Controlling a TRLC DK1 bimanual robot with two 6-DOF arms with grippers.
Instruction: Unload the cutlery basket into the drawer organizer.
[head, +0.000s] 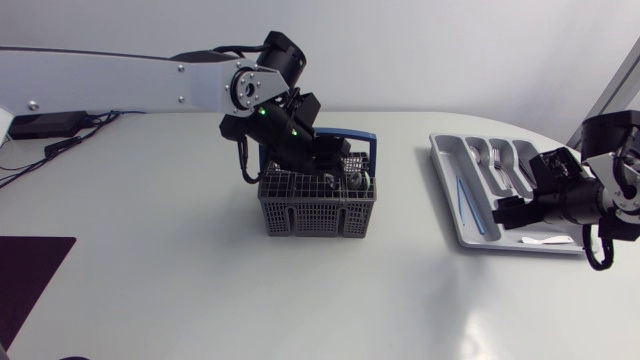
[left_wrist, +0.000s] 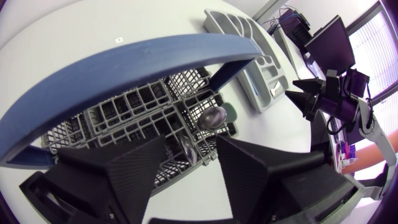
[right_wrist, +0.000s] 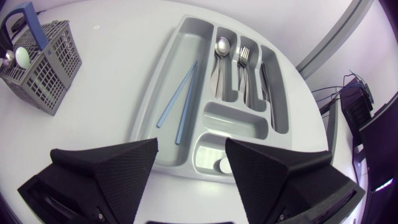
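Next, my left gripper grabs the metal spoon by its bowl end standing above the bars. The basket's grid closes around the spoon's handle.
The grey cutlery basket with a blue handle stands mid-table. My left gripper is held just above its right part. In the left wrist view the fingers stand apart around the end of a metal utensil without visibly touching it. A spoon bowl sits just ahead in the same compartment. The grey drawer organizer lies at the right. It holds blue chopsticks, a spoon, a fork and a knife. My right gripper hovers open and empty over the organizer's near end.
A small white piece lies in the organizer's small front compartment. The basket also shows far off in the right wrist view. A dark mat lies at the table's front left, and cables run along the back left.
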